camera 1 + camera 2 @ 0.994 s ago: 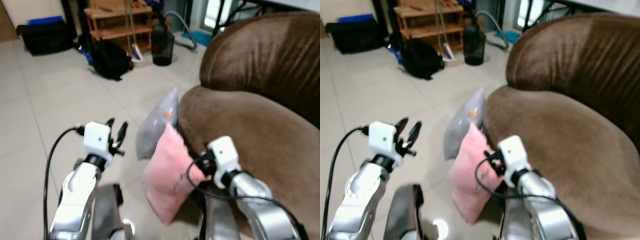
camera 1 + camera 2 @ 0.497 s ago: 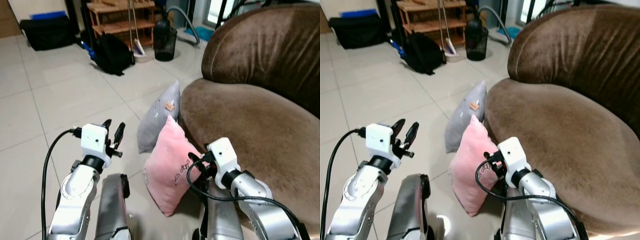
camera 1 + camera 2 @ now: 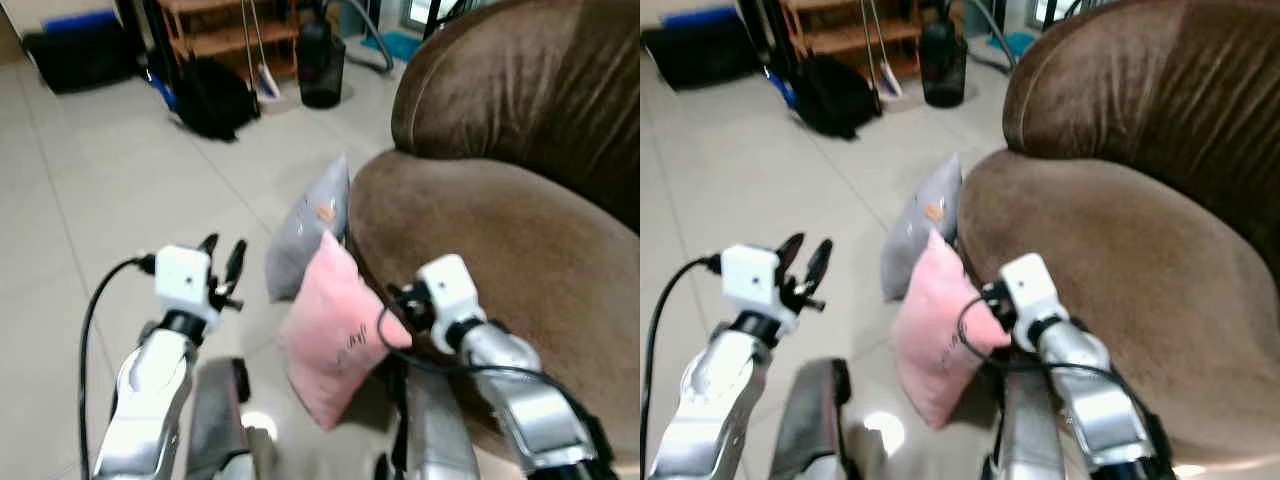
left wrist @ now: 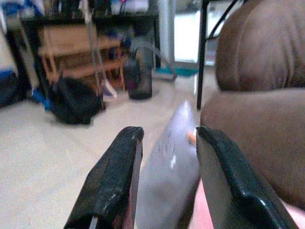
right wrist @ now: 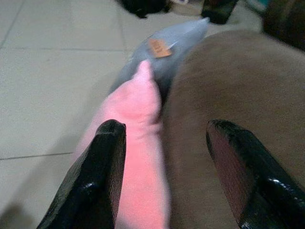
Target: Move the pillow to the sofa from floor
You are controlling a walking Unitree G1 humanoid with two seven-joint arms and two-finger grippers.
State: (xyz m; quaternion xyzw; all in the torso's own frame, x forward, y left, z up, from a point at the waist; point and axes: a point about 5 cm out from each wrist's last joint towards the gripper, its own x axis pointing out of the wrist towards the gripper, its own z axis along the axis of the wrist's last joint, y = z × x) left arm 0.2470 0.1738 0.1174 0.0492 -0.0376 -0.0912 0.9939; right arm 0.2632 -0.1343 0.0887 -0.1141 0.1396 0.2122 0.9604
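Note:
The right gripper grabs the pink pillow [image 3: 325,335] by its edge [image 3: 378,310] beside the lettering next, to lift the pillow from the floor onto the sofa.
A pink pillow [image 3: 325,335] stands on the tiled floor, leaning against the front of the brown sofa [image 3: 500,250]. Behind it a grey pillow [image 3: 310,225] with a small orange tag leans on the same sofa front. My right gripper [image 5: 164,167] is open, just above the pink pillow [image 5: 133,143] and the sofa edge, with nothing between its fingers. My left gripper [image 3: 222,258] is open too, raised over the floor left of both pillows, and looks toward the grey pillow [image 4: 169,171].
At the back stand a wooden shelf [image 3: 225,35], a black backpack [image 3: 212,100], a dark bin [image 3: 320,70] and a black bag [image 3: 75,55]. Bare tiled floor [image 3: 110,210] lies to the left.
The whole view has shifted and blurred slightly, so the camera moved. Both grippers stay open; the left holds about the same place relative to the pillows, while the right has risen a little from the pink pillow's corner.

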